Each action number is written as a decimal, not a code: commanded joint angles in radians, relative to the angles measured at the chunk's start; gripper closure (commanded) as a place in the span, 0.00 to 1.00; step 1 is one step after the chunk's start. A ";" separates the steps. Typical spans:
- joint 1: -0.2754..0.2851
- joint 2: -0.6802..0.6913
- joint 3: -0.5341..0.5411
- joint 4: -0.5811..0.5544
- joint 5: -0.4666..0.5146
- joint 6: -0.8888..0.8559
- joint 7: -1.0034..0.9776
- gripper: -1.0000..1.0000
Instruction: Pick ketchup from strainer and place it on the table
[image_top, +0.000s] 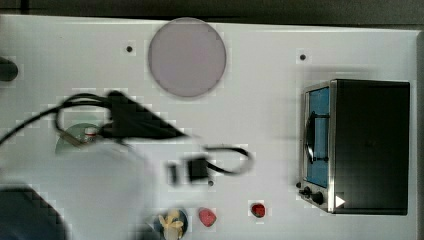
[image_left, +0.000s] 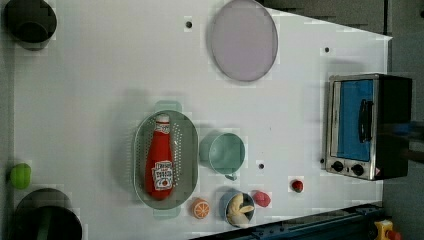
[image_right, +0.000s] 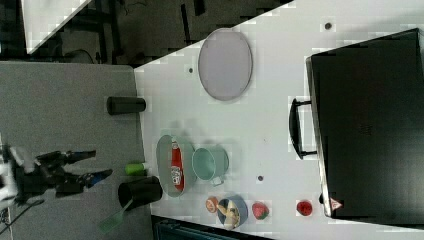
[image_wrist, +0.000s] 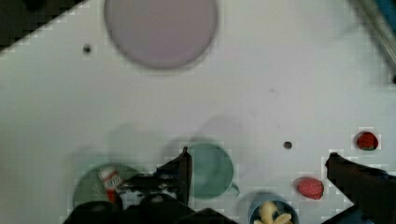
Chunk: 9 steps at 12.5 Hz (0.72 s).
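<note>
My gripper should next take the ketchup bottle by its labeled body (image_left: 162, 176), so that I can lift it out of the strainer and onto the table.
The ketchup (image_left: 160, 161), a red squeeze bottle with a white cap, lies lengthwise inside the pale green oval strainer (image_left: 141, 150) on the white table (image_left: 100, 75). The right view shows the bottle (image_right: 176, 167) in the strainer (image_right: 164, 150) too. My gripper (image_right: 102, 162) hangs well above and off to the right view's left of the strainer, open, with nothing between its fingers. In the wrist view the two dark fingers (image_wrist: 181, 169) stand wide apart. The ketchup cap (image_wrist: 110, 179) and strainer (image_wrist: 88, 187) sit just outside one of them. In the top view my arm (image_top: 115, 180) covers most of the strainer.
A green cup (image_left: 227, 152) stands right beside the strainer. Near the table's edge are an orange (image_left: 201, 208), a blue bowl of banana (image_left: 237, 208) and two red fruits (image_left: 261, 198). A grey-lilac plate (image_left: 243, 40), a toaster oven (image_left: 367, 125) and dark cups (image_left: 30, 22) stand further off.
</note>
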<state>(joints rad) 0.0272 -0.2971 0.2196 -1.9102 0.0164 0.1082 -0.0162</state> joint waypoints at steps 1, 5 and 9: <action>0.042 0.119 0.116 -0.038 0.006 0.042 0.051 0.00; 0.046 0.250 0.297 -0.051 0.005 0.155 0.052 0.00; 0.051 0.391 0.407 -0.103 -0.012 0.366 0.068 0.00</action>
<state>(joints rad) 0.0759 0.1157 0.6201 -2.0234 0.0128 0.4692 -0.0021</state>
